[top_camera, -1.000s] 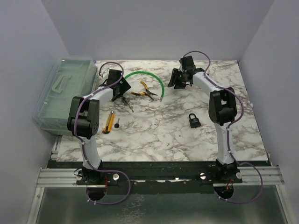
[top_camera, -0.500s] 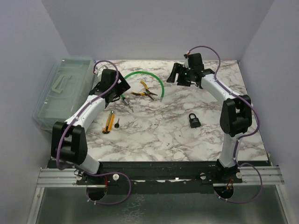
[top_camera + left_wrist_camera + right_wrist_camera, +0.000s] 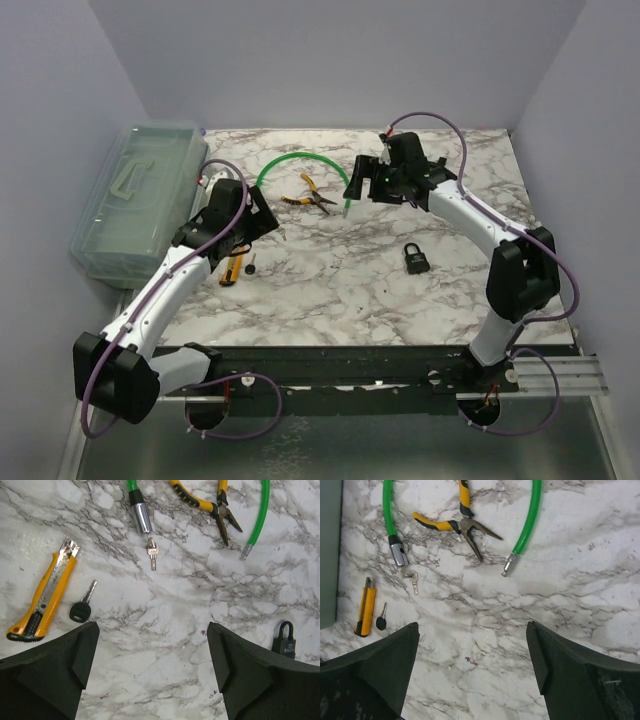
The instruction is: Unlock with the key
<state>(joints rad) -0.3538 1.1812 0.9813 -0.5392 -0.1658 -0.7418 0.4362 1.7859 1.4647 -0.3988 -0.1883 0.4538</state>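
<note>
I next need to grab the sides of the padlock's body with my right gripper and keep the shackle free, to hand the black padlock (image 3: pixel 416 258) to my left gripper for unlocking.
The black padlock (image 3: pixel 416 258) stands on the marble table, right of centre; it also shows at the right edge of the left wrist view (image 3: pixel 284 639). The key (image 3: pixel 152 558), small and pale silvery, lies at the metal end of the green cable (image 3: pixel 257 515); it also shows in the right wrist view (image 3: pixel 413 584). My left gripper (image 3: pixel 258 224) hovers open and empty (image 3: pixel 152 630), nearer than the key and left of the padlock. My right gripper (image 3: pixel 365 182) hovers open and empty (image 3: pixel 472 627) over the cable's free end, far from the padlock.
A second small key with a black head (image 3: pixel 81 609) lies beside a yellow utility knife (image 3: pixel 42 597). Yellow-handled pliers (image 3: pixel 308 198) lie inside the cable loop. A clear plastic box (image 3: pixel 140 200) stands at the table's left edge.
The left arm has swung out and its gripper has come nearer, over the keys and knife. The right gripper has moved left, toward the cable's free end. Nothing on the table has moved.
</note>
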